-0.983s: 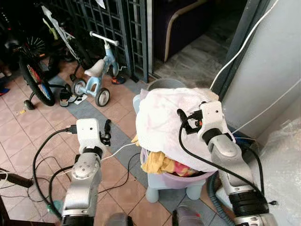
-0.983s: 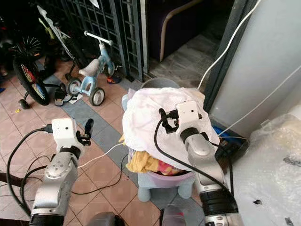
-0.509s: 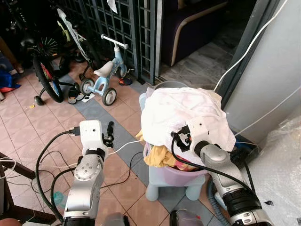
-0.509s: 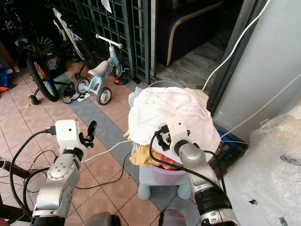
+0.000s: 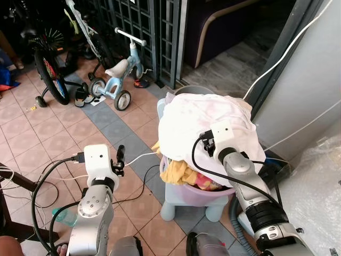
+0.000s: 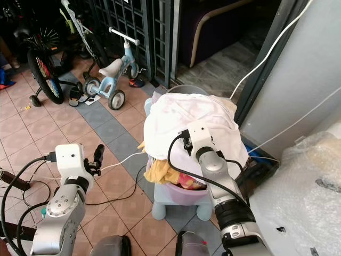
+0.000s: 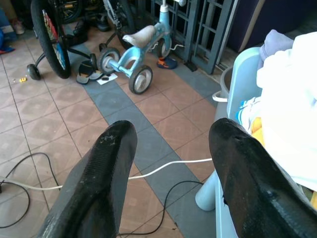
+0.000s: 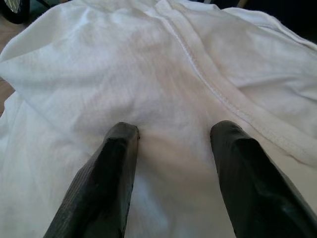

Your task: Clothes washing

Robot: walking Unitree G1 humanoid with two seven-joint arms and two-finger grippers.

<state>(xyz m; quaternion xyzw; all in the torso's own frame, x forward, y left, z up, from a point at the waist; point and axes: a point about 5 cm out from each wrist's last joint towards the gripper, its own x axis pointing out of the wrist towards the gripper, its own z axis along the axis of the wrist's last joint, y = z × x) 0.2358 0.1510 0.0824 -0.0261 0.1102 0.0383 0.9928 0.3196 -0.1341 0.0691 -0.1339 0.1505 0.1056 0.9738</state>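
My right gripper will next grab the white garment by its hemmed edge (image 8: pixel 233 104), so that it can lift the laundry out for washing.
A white garment (image 5: pixel 194 117) is draped over a heap of laundry in a purple tub (image 5: pixel 205 193), which stands on a pale blue stool (image 5: pixel 169 209). A yellow garment (image 5: pixel 178 172) hangs out under the white one. My right gripper (image 8: pixel 173 136) is open, with both fingertips pressed onto the white garment on the heap's front side; its black fingers (image 5: pixel 205 141) show there too. My left gripper (image 7: pixel 171 144) is open and holds nothing. It hangs over the tiled floor to the left of the tub (image 5: pixel 120 157).
A small blue balance bike (image 5: pixel 120 80) and a bicycle (image 5: pixel 48 69) stand by a dark metal grille (image 5: pixel 144 21) at the back left. A white cable (image 5: pixel 139 157) and black cables lie on the floor. A grey wall (image 5: pixel 314 80) and plastic wrap (image 5: pixel 319 186) are at the right.
The whole view has shifted with the camera. My right gripper has come down from the top of the heap to its front face, still against the white garment. The left arm has barely moved.
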